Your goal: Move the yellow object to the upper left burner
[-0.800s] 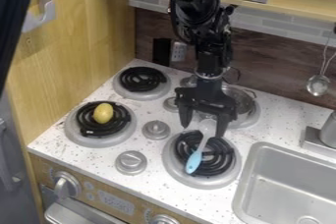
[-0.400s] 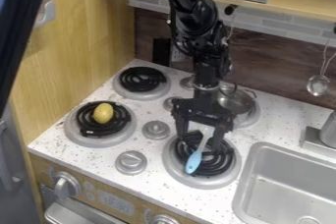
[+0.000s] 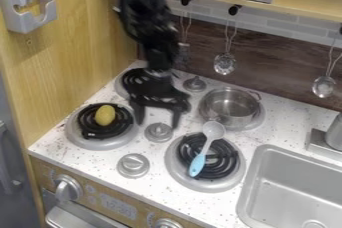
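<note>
I should next grab the yellow object by its rounded middle and move it to the upper left burner point(image 3: 124, 92).
My gripper point(image 3: 157, 122) hangs open above the stove between the left and right burners, its two fingers apart with nothing held. To its left, the yellow object point(image 3: 105, 115), rounded like a lemon, rests on the black coil of the lower left burner point(image 3: 100, 143). Behind the gripper is the upper left burner point(image 3: 124, 92), partly hidden by the arm; the part that shows bears nothing.
A metal pot point(image 3: 230, 106) stands on the upper right burner. A spoon with a blue handle point(image 3: 197, 165) lies across the lower right burner. Silver knobs point(image 3: 158, 132) rise between the burners. The sink point(image 3: 294, 187) is at the lower right, and ladles point(image 3: 224, 64) hang on the back wall.
The arm and gripper have swung left from over the spoon to between the burners. The pot and hanging ladles are now uncovered. The yellow object and the spoon have stayed put.
</note>
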Motion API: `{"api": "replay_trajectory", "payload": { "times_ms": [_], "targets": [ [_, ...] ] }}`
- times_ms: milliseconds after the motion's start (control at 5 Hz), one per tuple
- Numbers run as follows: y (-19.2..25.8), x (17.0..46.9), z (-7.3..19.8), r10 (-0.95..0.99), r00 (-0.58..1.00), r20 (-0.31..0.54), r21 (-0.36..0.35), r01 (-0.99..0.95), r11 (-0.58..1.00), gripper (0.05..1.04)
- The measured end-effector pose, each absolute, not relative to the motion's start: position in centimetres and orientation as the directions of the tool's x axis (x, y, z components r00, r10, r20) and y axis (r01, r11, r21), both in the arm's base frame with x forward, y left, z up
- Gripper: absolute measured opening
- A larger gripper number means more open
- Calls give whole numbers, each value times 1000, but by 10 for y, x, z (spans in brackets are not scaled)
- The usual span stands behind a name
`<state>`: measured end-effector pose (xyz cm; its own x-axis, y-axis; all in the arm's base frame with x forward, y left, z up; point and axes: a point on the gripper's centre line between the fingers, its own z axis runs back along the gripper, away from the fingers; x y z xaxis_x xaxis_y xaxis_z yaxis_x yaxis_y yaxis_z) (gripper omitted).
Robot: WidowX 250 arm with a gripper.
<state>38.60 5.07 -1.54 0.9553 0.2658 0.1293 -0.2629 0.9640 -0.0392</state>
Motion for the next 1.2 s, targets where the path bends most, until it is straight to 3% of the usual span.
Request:
{"api": "replay_trajectory", "payload": {
  "times_ms": [600, 1200],
  "targets": [
    [129, 389, 5, 363, 913, 187, -27, -365, 931, 998],
    [155, 396, -39, 404, 909, 100, 3, -406, 914, 998]
  ]
}}
